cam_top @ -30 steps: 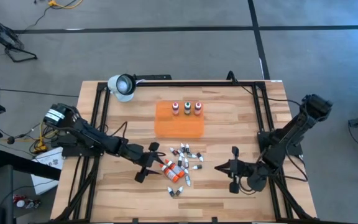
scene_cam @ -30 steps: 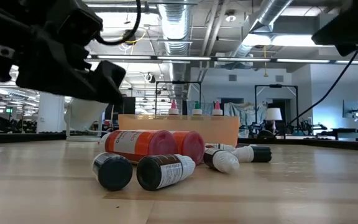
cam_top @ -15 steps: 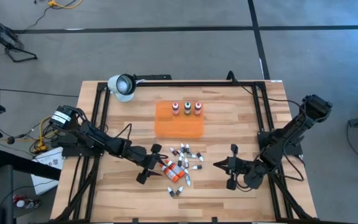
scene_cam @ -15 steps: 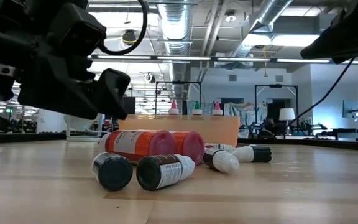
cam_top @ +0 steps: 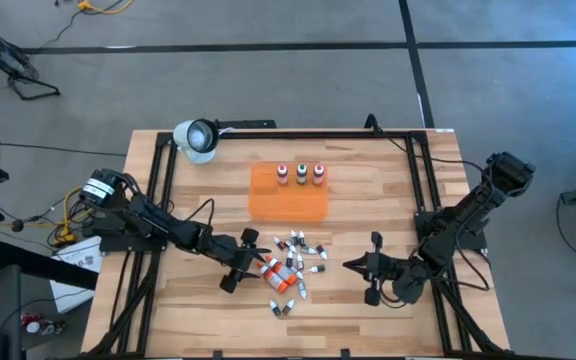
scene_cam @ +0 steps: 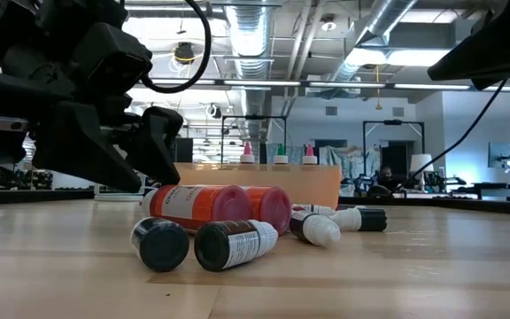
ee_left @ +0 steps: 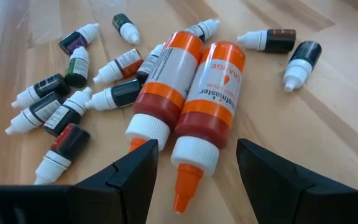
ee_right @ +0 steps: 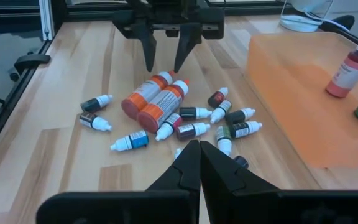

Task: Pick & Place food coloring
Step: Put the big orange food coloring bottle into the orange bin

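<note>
The left gripper grabs the orange bottle by its white-end with the cap (cam_top: 263,267) next, to place it with the upright bottles on the orange tray (cam_top: 288,200).
Two orange food coloring bottles (ee_left: 191,99) lie side by side on the wooden table, their white caps and orange nozzles toward my left gripper (ee_left: 194,180). That gripper is open and low over the table. Its fingers stand on either side of one bottle's nozzle (ee_left: 183,188) without touching it. Several small white-and-dark vials (cam_top: 301,250) lie scattered around the pair. Three more bottles (cam_top: 301,174) stand upright on the far edge of the orange tray (cam_top: 288,200). My right gripper (cam_top: 350,266) hovers shut to the right of the pile, pointing at it.
A white round lamp-like object (cam_top: 196,137) sits at the table's far left corner. Black frame rails (cam_top: 164,190) run along the table's left, right and far sides. Bare wood lies between the pile and the near edge.
My left gripper has tipped a little further down toward the two orange bottles and stays open. Nothing on the table has moved.
</note>
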Robot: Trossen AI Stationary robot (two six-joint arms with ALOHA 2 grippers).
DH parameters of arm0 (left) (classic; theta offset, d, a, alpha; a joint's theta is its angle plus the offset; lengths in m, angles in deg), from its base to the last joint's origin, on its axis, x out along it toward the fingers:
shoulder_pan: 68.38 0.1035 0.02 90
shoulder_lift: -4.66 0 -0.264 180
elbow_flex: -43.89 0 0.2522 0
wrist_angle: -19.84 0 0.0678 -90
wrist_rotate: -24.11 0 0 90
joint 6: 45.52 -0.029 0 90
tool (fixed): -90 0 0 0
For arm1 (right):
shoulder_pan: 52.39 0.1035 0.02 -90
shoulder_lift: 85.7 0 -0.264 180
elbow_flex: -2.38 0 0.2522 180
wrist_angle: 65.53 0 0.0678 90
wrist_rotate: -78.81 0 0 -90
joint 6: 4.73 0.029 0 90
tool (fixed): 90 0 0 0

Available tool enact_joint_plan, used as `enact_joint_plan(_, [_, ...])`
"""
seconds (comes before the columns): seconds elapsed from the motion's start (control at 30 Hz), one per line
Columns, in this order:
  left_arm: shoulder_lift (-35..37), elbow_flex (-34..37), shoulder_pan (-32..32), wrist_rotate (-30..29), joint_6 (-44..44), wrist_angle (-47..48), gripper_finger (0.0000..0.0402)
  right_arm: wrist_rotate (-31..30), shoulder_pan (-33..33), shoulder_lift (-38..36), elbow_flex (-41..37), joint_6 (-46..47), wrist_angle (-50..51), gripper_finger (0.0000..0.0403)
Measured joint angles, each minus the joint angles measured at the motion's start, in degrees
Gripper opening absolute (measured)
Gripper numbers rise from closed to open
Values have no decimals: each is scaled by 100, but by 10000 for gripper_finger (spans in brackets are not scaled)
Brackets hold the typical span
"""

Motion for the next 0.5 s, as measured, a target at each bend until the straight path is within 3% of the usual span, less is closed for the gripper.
enact_joint_plan(0.5, [-63,-2,0,-11,-6,41,212,0,0,0,0,0,-26,1])
